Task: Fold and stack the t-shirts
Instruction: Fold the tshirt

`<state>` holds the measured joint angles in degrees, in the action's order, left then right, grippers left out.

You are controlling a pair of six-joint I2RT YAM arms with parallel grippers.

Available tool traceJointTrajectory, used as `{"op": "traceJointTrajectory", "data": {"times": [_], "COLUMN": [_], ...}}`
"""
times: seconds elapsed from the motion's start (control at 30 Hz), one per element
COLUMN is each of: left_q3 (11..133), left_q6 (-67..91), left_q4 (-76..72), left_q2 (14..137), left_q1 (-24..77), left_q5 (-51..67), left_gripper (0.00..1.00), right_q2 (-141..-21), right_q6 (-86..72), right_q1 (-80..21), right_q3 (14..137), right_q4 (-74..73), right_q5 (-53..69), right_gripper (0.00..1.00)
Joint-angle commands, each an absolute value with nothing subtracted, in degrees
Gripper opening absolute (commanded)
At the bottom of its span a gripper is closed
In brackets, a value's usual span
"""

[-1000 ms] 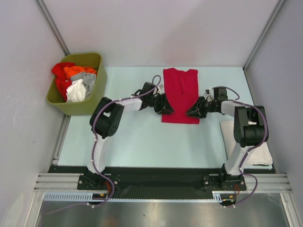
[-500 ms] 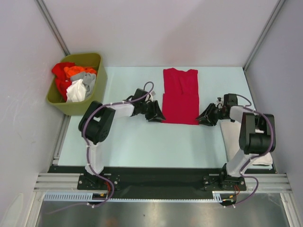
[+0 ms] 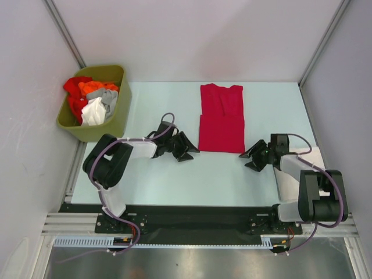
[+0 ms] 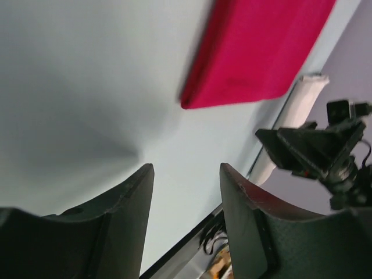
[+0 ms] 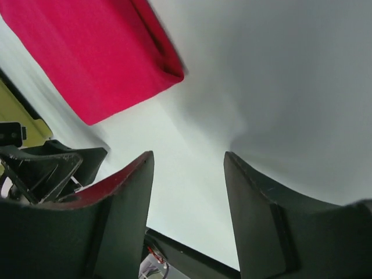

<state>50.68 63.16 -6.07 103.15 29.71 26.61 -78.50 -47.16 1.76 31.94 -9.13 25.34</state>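
Next, my left gripper grabs the crimson-red t-shirt's near corner (image 3: pixel 200 150) (image 4: pixel 187 103) and my right gripper grabs the other, to fold the doubled part over.
A crimson-red t-shirt (image 3: pixel 221 118) lies flat on the table, folded into a long strip with its lower part doubled over. It also shows in the left wrist view (image 4: pixel 256 49) and the right wrist view (image 5: pixel 87 52). My left gripper (image 3: pixel 187 151) is open and empty, low over the table just left of the shirt's near corner. My right gripper (image 3: pixel 251 158) is open and empty, just right of the near right corner. An off-white folded shirt (image 3: pixel 296 174) lies under my right arm. More shirts, red, orange, grey and white (image 3: pixel 93 99), sit in the bin.
The olive-green bin (image 3: pixel 113 125) stands at the far left of the table. Grey walls enclose the back and both sides. The black rail with the arm bases (image 3: pixel 197 218) runs along the near edge.
Both grippers have drawn back from the red shirt's near edge toward me and slightly outward, leaving it folded. The shirt lies still.
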Motion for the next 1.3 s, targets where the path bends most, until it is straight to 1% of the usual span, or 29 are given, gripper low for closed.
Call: {"op": "traceJointTrajectory", "data": {"times": [0.0, 0.17, 0.27, 0.33, 0.37, 0.63, 0.77, 1.07, 1.27], "left_q3": [50.7, 51.0, 52.5, 52.8, 52.7, 56.1, 56.8, 56.9, 57.1], "left_q6": [74.7, 80.9, 83.4, 85.2, 85.8, 87.3, 87.5, 88.2, 88.7], "left_q4": [-12.2, -10.8, -7.8, -6.7, -6.2, -1.5, -0.4, 2.4, 3.3], "left_q2": [105.0, 106.2, 108.2, 108.5, 108.5, 110.4, 110.7, 111.6, 111.9], "left_q1": [31.1, 31.6, 31.8, 32.1, 32.3, 32.8, 32.9, 33.0, 33.4], "left_q5": [22.4, 17.0, 15.9, 14.6, 14.2, 11.6, 11.0, 10.2, 9.4], "left_gripper": [0.54, 0.54, 0.52, 0.50, 0.50, 0.47, 0.45, 0.38, 0.38], "right_q2": [-77.3, -75.5, -74.3, -74.7, -75.0, -80.3, -81.0, -83.2, -83.7], "right_q6": [-54.9, -60.5, -64.2, -64.6, -64.9, -67.3, -68.2, -69.8, -70.4], "right_q1": [-2.4, -7.2, -8.0, -8.1, -8.1, -7.7, -7.7, -7.9, -8.2], "right_q3": [31.5, 28.8, 27.1, 27.0, 27.8, 28.8, 29.0, 29.3, 29.1], "right_q4": [1.4, 2.5, 2.5, 3.1, 1.4, 2.0, 1.9, 2.5, 2.3], "right_q5": [16.5, 5.5, 0.5, 0.1, -2.1, -1.1, -1.4, -1.1, -1.2], "right_gripper": [0.57, 0.52, 0.50, 0.49, 0.47, 0.44, 0.43, 0.41, 0.40]}}
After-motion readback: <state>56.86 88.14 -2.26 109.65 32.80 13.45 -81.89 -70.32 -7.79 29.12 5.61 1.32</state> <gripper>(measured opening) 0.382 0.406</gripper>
